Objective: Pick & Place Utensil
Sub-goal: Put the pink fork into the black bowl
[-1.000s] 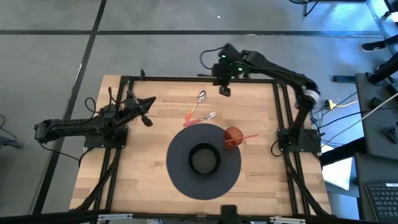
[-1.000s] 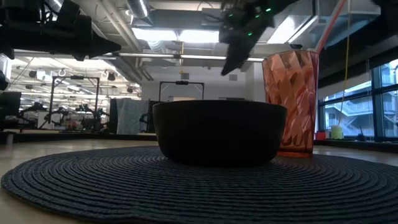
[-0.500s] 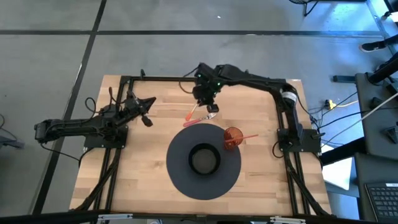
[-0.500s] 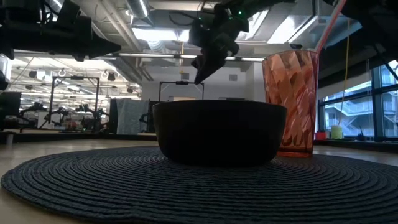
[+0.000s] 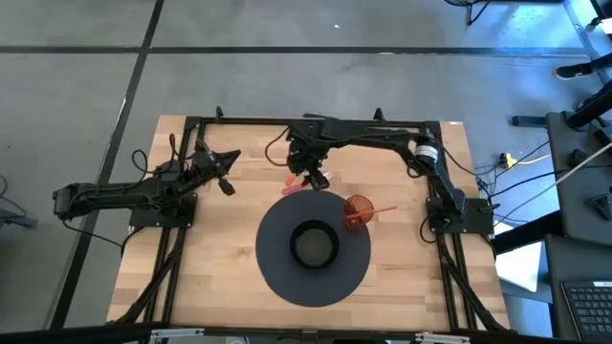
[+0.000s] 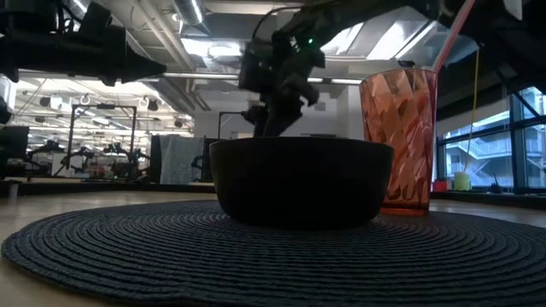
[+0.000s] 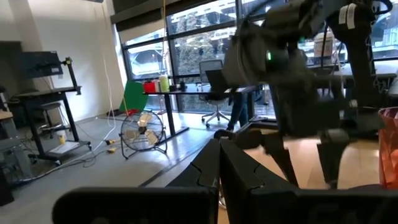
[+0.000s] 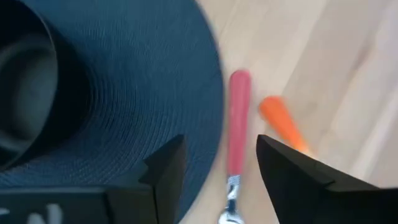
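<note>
I will carry the red-handled utensil to the dark bowl (image 8: 28, 93), so next I will grab the utensil with my right gripper by its red handle, beside the metal neck.
Two utensils lie on the wooden table just beyond the far rim of the round dark placemat (image 5: 277, 250). One has a red handle (image 8: 238, 121), the other an orange handle (image 8: 281, 122). My right gripper (image 8: 219, 150) hovers over them, open and slanting down. The red handle shows between its fingers, untouched, and the orange one lies just outside one finger. In the high view the gripper (image 5: 311, 177) hides most of both utensils. My left gripper (image 5: 226, 182) waits shut at the far left of the table.
A dark bowl (image 5: 314, 245) sits in the middle of the placemat. A red tumbler (image 5: 359, 212) with a straw stands on the mat's far right rim, close to my right arm. Bare wood lies to the left of the mat and near the front edge.
My right gripper has swung from the table's far edge toward the left and near side. It has come down over the utensils, rolling and tipping further downward. Its fingers have opened wide.
</note>
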Robot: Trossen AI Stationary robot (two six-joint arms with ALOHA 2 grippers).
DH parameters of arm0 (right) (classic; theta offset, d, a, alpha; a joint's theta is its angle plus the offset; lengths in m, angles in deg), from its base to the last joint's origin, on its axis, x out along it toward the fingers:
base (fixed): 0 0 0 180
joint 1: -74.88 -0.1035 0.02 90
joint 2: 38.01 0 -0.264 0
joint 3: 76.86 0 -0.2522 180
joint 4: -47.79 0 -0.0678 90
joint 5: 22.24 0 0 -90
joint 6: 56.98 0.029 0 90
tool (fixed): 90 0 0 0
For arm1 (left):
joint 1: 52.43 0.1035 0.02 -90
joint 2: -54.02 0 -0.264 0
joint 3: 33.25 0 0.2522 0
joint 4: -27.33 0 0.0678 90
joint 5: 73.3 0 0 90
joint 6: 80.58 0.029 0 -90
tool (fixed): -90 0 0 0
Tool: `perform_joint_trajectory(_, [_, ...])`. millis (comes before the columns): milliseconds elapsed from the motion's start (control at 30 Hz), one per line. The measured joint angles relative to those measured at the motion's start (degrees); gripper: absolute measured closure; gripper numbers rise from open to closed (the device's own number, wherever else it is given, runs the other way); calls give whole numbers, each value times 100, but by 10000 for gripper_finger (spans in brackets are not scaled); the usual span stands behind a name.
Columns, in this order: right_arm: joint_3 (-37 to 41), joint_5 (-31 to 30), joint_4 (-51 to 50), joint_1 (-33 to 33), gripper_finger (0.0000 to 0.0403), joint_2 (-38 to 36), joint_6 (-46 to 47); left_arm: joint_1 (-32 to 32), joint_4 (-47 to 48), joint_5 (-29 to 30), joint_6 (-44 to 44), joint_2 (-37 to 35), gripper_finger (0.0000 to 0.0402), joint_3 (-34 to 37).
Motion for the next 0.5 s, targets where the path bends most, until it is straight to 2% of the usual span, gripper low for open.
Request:
perform_joint_trajectory(333, [0,-80,-19,-219,203,331,-77,2,41,2,7,0,398,0])
perform_joint_trajectory(500, [0,-621,136,-365,202,331,277,2,43,2,9,0,399,0])
